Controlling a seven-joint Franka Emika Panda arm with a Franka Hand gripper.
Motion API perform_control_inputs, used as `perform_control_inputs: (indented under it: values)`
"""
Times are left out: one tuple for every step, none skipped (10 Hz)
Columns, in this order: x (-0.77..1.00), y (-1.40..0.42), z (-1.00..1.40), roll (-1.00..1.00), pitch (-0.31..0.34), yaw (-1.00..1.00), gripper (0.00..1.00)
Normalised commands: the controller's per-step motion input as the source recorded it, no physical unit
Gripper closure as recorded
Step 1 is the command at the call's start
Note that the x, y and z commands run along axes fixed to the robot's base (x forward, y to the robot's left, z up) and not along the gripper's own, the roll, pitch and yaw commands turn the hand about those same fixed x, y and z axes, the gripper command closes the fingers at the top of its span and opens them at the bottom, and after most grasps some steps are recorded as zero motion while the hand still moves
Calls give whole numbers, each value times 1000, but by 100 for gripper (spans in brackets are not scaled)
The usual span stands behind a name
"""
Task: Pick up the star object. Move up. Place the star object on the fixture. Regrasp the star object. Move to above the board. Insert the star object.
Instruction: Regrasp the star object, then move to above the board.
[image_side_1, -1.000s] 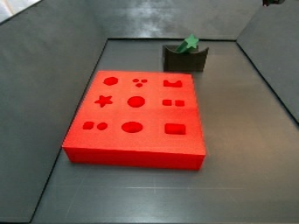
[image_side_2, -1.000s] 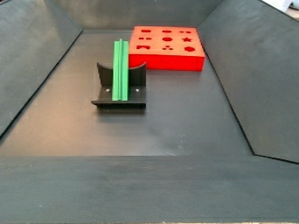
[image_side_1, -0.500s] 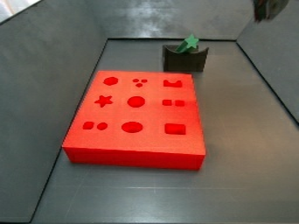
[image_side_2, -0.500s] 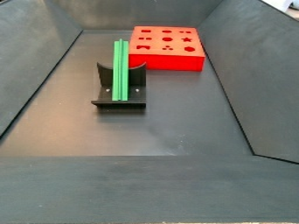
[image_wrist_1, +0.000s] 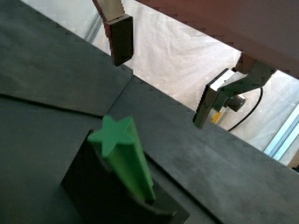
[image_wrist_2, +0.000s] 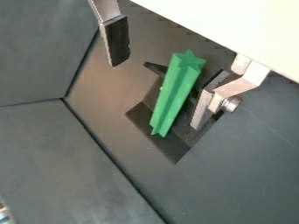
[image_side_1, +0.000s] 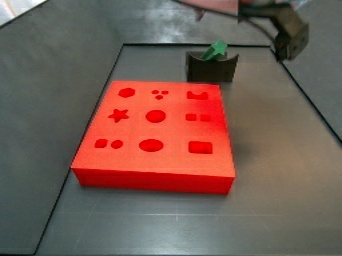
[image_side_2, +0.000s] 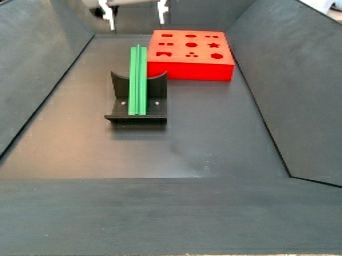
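Observation:
My gripper picks up the star object by its long ridged sides next, to insert the star object into the board's star-shaped hole.
The green star object lies lengthwise in the notch of the dark fixture; it also shows in a side view on the fixture. The red board lies flat on the floor beside them. My gripper hangs open and empty above the far end of the star object. In both wrist views the star object sits below the gripper, apart from both fingers, with the fixture under it.
Sloping dark grey walls enclose the floor on all sides. The board's near edge lies close behind the fixture's far side.
The gripper has come down into both side views from above, toward the fixture's far end. The star object, the fixture and the board have not moved.

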Motion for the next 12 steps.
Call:
perform_control_inputs:
  values:
    - [111,19,-1000,79,-93,73,0]
    - [115,15,-1000,80,-90,48,0]
    - [122,10,-1000,81,-88,31,0]
    - [122,4,-917,86,-70,6,0]
    - [113,1,-762,84,-54,-8,0]
    - [98,-2,-558,79,-30,-15,0]
    - [90,-3,-409,80,-15,-12,0]
    - [84,-5,-223,74,1,-5,0]
    - [0,0,0,0,0,0,100]
    - [109,-141,1000,0,6,235,100]
    - [107,-141,1000,-5,6,227,100]
    - [104,-134,1000,0,4,187,100]
